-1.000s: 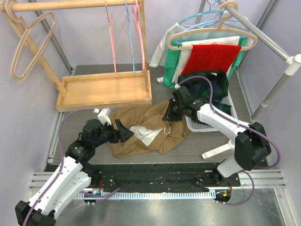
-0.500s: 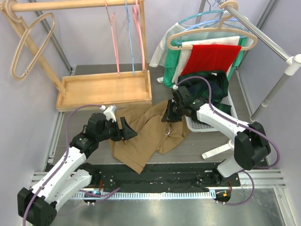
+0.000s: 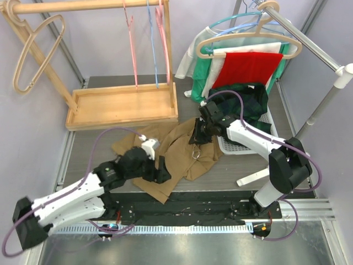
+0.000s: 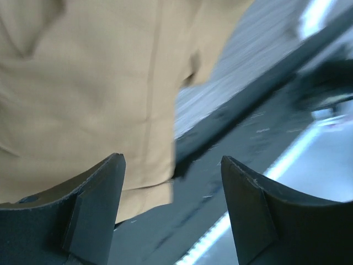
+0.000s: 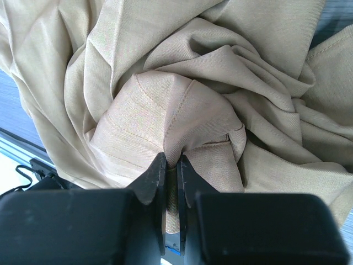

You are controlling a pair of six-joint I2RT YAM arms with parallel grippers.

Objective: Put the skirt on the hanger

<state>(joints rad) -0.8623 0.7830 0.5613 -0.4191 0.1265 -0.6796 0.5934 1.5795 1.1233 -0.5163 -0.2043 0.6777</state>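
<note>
The skirt needs to be held open for the hanger, so the robot's left gripper should next grab the tan skirt's near edge (image 3: pixel 162 195) (image 4: pixel 159 189), away from the right gripper's fold.
The tan skirt (image 3: pixel 179 144) lies crumpled on the table. My right gripper (image 3: pixel 197 136) is shut on a bunched fold of it near its right edge; the right wrist view shows the fold (image 5: pixel 182 110) pinched between the closed jaws of that gripper (image 5: pixel 171 165). My left gripper (image 3: pixel 163 171) is open and empty, just above the skirt's near edge. In the left wrist view the gripper (image 4: pixel 174 193) has its jaws wide apart over the skirt's hem (image 4: pixel 83 83) and a black strip. A small white ribbon loop (image 3: pixel 196 153) lies on the skirt. A beige hanger (image 3: pixel 32 52) hangs on the wooden rack.
A wooden rack with a tray base (image 3: pixel 121 105) holds pink and blue hangers (image 3: pixel 148 44) at back left. A metal rail (image 3: pixel 309 47) at back right carries a beige hanger with red, white and green clothes (image 3: pixel 248 63). A white basket (image 3: pixel 242 144) with dark cloth stands beside the skirt.
My left arm has swung from the skirt's left side toward the near edge. The skirt's white lining is now hidden, and the skirt spreads further left. The right gripper has barely moved.
</note>
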